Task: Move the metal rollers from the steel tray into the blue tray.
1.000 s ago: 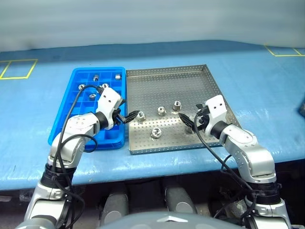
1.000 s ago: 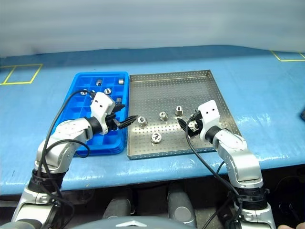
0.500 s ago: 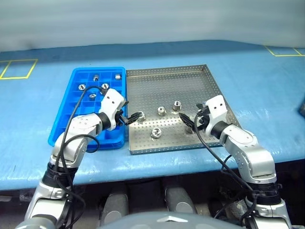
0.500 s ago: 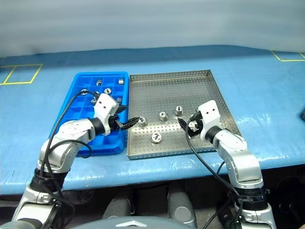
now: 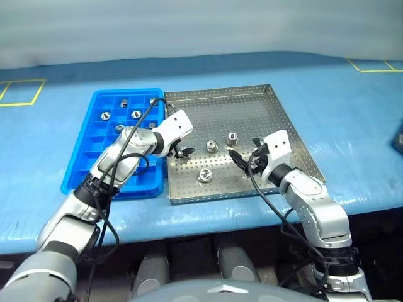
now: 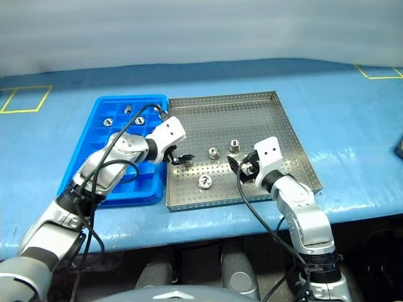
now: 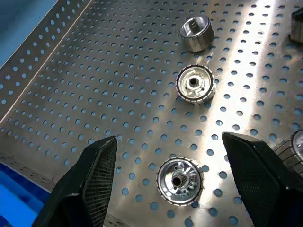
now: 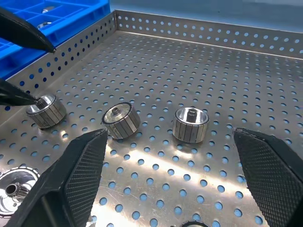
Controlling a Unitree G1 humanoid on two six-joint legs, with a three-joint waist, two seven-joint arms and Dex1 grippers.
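Observation:
The metal roller needs to go into the blue tray, so my left gripper next needs to grab the roller by its ribbed outer side.
Five metal rollers lie in the steel tray. One roller sits by the tray's left rim, and my left gripper stands open with a finger on each side of it, not touching. Two more rollers stand mid-tray, a fourth lies nearer the front rim, and a fifth under my right gripper. Over the tray's right half my right gripper hangs open and empty, pointing left at the rollers. The blue tray lies against the steel tray's left side, with several rollers in its far compartments.
Both trays rest on a blue-covered table marked with yellow tape squares. The steel tray's back half is bare perforated metal. The front table edge runs just below both trays.
My left gripper has reached right from the blue tray's edge into the steel tray, rolled, and sunk astride the leftmost roller. The right gripper has barely moved. The view has shifted slightly.

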